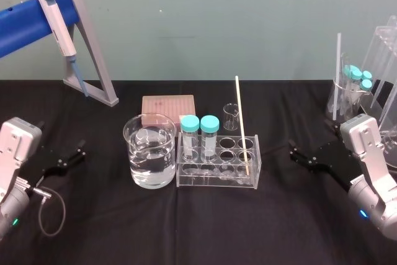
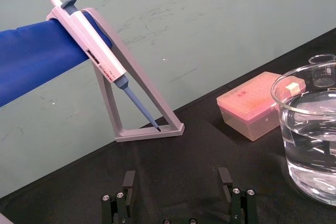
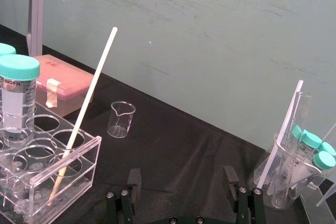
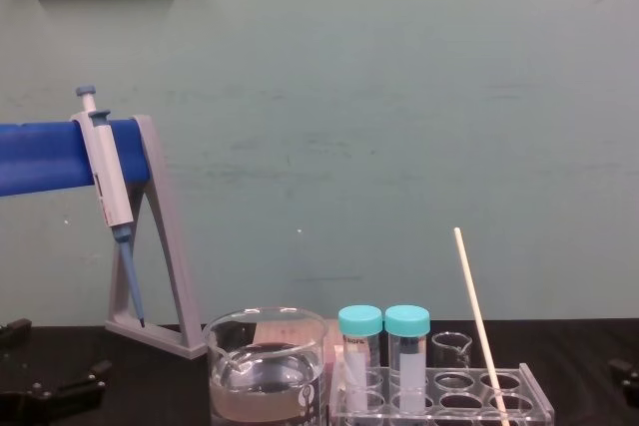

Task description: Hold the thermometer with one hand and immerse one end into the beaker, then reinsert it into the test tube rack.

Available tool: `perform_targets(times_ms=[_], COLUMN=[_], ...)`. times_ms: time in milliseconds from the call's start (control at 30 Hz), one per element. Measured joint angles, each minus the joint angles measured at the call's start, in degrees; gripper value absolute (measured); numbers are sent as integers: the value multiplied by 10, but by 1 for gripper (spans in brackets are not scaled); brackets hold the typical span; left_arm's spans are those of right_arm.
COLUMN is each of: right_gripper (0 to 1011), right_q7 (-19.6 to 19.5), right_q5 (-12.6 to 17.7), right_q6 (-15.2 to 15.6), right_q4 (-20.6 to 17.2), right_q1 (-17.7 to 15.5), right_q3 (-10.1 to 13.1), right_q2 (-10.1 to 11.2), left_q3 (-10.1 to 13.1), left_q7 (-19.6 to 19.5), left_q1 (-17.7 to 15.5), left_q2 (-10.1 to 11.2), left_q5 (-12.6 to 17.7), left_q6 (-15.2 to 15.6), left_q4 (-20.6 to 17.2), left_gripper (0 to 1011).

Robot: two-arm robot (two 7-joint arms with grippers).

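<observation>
I will next grab the thermometer by its upper part (image 4: 467,272) (image 3: 102,62) with my right gripper, since the rack's sides surround the thermometer's lower end. Then I will immerse one end of the thermometer into the beaker.
The thermometer (image 1: 242,125) is a thin cream-white rod leaning in a hole at the right end of the clear test tube rack (image 1: 218,173); the right wrist view shows the thermometer (image 3: 86,108) in the rack (image 3: 63,169) too. The wide glass beaker (image 1: 151,159), part full of clear liquid, stands just left of the rack. My right gripper (image 1: 295,153) hovers open above the table to the right of the rack, its fingers (image 3: 135,179) empty. Left of the beaker, my left gripper (image 1: 73,153) is open and empty, its fingers (image 2: 128,182) wide apart.
Two teal-capped tubes (image 1: 200,134) stand in the rack's left end. Behind it sit a tiny glass beaker (image 1: 231,116) and a pink tip box (image 1: 168,107). A pipette (image 1: 59,23) hangs on a grey stand at the back left. Glassware with capped tubes (image 1: 356,88) crowds the far right.
</observation>
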Motion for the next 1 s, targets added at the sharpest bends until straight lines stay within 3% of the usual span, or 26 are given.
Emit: perform_targets(times_ms=[267, 400, 567, 767, 833, 1000], right_gripper=[1003, 1003, 1003, 1003, 1003, 1003], right_q7=[1, 38, 85, 115, 124, 149], right_q5=[0, 16, 51, 93, 111, 169], right_q6=[0, 0, 7, 36, 56, 147], right_q4=[2, 7, -19, -85, -109, -155], right_q1=[0, -1, -6, -21, -25, -18], right_q3=[0, 0, 16, 51, 64, 94], right_q2=[-2, -6, 4, 23, 29, 39], left_q3=[0, 0, 0, 0, 0, 0], left_q7=[0, 0, 0, 0, 0, 0], left_q1=[0, 0, 0, 0, 0, 0], left_q2=[0, 0, 0, 0, 0, 0], left_q5=[0, 0, 0, 0, 0, 0], left_q6=[0, 0, 0, 0, 0, 0], left_q4=[0, 0, 0, 0, 0, 0], left_gripper=[1004, 1004, 1004, 1004, 1004, 1004])
